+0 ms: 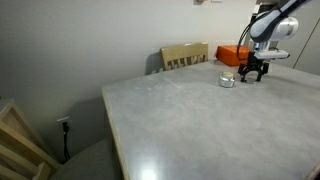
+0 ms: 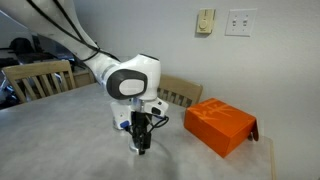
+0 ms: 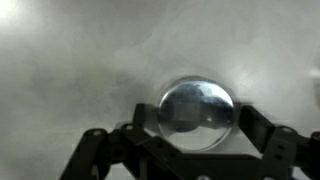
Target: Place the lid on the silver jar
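Note:
The lid's round disc (image 3: 196,114) is between both of the gripper's fingers, so closing now would hold the lid, and the gripper needs to close on the lid.
The silver jar (image 1: 228,80) stands on the grey table, small and squat, just beside my gripper (image 1: 253,72); in an exterior view it is a small shape (image 2: 121,125) behind the fingers. In the wrist view the lid (image 3: 197,110), a round shiny grey-silver disc, sits between my gripper's (image 3: 197,122) two dark fingers, which are open to its left and right. The gripper (image 2: 141,142) is low, at the table surface. The lid is hard to make out in one exterior view, but shows as a small silver shape at the fingers in the other.
An orange rectangular box (image 1: 233,54) lies on the table behind the gripper, and it also shows in an exterior view (image 2: 219,125). A wooden chair (image 1: 185,56) stands at the table's far edge. Another chair (image 2: 40,78) is at the side.

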{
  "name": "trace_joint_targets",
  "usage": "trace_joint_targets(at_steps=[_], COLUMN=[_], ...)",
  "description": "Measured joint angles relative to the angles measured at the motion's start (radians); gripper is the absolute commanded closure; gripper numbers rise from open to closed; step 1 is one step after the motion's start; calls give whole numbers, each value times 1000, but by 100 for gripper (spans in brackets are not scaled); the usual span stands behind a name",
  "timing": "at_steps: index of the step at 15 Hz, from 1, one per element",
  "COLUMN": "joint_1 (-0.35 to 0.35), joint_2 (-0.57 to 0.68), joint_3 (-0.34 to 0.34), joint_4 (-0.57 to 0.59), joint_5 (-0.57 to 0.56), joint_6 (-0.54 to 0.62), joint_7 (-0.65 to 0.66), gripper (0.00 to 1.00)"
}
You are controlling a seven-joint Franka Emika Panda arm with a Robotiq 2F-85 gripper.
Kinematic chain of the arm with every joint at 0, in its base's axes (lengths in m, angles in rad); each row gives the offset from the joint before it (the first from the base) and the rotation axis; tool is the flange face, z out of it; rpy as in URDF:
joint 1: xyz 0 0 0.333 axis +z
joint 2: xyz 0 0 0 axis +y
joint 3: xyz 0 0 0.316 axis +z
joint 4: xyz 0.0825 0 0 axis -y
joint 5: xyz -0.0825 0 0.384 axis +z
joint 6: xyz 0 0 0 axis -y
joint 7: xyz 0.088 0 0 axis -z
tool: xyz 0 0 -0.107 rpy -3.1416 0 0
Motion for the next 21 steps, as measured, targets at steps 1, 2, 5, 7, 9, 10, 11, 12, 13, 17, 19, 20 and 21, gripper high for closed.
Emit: trace_joint_targets(at_steps=[1,2,5,7,9,10,11,12,13,17,19,20,21], joint_1=[2,5,13,15,30,45,67,97,134,301,353,364,365], joint_2=[-3,-6,-11,-11,-13,-16,-26,-42,-65,-168,-216,-236,-252], joint_3=[0,0,0,0,0,-1,-4,-10,-21,-85,-97,-92,-81], joint_4=[0,0,-1,-5,-11,-13,-17,-24,-33,-58,-59,-59,-59], joint_5=[0,0,0,0,-12,-31,-56,-89,-130,-320,-395,-411,-412], joint_6=[2,6,24,51,84,96,100,100,97,14,-56,-83,-99], joint_7=[0,0,2,2,3,6,15,36,67,245,308,313,308], gripper=[41,50,56,56,56,56,56,56,56,56,56,56,56])
